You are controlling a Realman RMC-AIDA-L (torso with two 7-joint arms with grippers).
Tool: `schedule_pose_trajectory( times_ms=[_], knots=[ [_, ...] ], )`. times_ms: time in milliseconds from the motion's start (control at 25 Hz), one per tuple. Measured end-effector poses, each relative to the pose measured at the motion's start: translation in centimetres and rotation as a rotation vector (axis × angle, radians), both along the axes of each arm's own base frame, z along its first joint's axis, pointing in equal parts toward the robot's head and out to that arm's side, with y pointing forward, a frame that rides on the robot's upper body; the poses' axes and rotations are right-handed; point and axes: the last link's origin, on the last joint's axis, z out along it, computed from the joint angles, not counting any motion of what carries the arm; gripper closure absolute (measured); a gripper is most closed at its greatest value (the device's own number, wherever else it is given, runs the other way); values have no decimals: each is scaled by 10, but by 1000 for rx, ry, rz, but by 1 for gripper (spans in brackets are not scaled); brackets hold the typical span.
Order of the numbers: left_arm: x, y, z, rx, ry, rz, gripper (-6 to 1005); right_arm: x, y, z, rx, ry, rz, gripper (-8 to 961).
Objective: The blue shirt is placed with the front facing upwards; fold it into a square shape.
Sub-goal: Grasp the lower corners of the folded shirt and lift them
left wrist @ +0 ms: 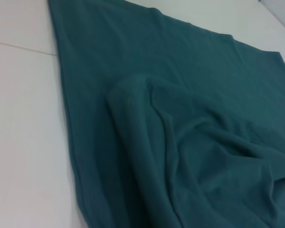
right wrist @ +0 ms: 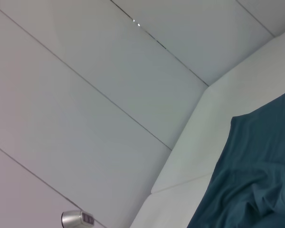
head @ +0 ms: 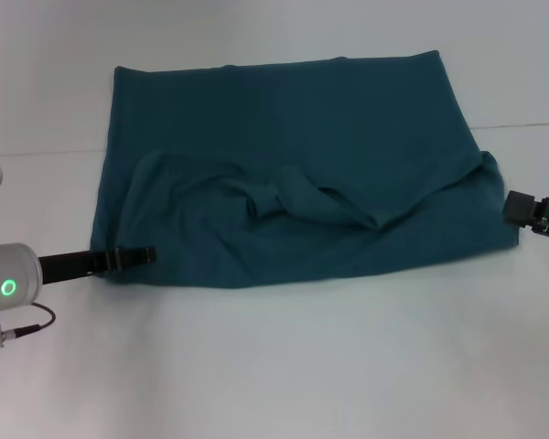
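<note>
My left gripper should close on the blue shirt [head: 293,119] now, because its fingers reach past the blue shirt's side edge [head: 95,233] down to the cloth of the near corner.
The blue shirt [head: 293,119] lies spread on the white table [head: 302,366], showing plain teal cloth and no print. Its near part is bunched into loose, rumpled folds [head: 293,201] across the middle, and its far edge lies flat and straight. My left gripper [head: 137,256] sits low at the shirt's near left corner, its tip right at the cloth edge. My right gripper [head: 517,208] hovers just off the shirt's right edge, near a raised corner. The left wrist view looks across the shirt [left wrist: 190,142] and its heaped fold. In the right wrist view only a piece of the shirt [right wrist: 256,166] shows.
The white tabletop extends in front of the shirt and to both sides. A seam in the surface [head: 37,152] runs behind the shirt's middle. My left arm's grey wrist with a green light [head: 9,286] is at the near left. A small silver cylinder [right wrist: 76,218] shows in the right wrist view.
</note>
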Motion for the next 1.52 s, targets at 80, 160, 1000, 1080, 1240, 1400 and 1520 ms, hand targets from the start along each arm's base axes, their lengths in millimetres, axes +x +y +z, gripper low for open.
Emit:
schedule_pose_trajectory(
  times_ms=[80, 160, 1000, 1080, 1240, 1400, 1520],
  knots=[
    [0, 0, 0, -2, -1, -1, 237, 0, 0, 1, 2, 3, -2, 127],
    [1, 0, 1, -4, 2, -3, 299, 0, 0, 1, 3, 4, -3, 127],
    [9, 6, 15, -29, -124, 83, 972, 4, 13, 13, -53, -127, -2, 162],
    [12, 8, 20, -38, -182, 135, 972, 6, 21, 20, -67, -178, -17, 167],
    [14, 13, 30, -37, -303, 226, 971, 8, 39, 35, -62, -286, -56, 176],
    [11, 15, 36, -16, -358, 261, 972, 8, 57, 46, -52, -408, -112, 186],
    [11, 16, 38, -4, -372, 266, 972, 9, 70, 48, -65, -476, -187, 193]
  ],
)
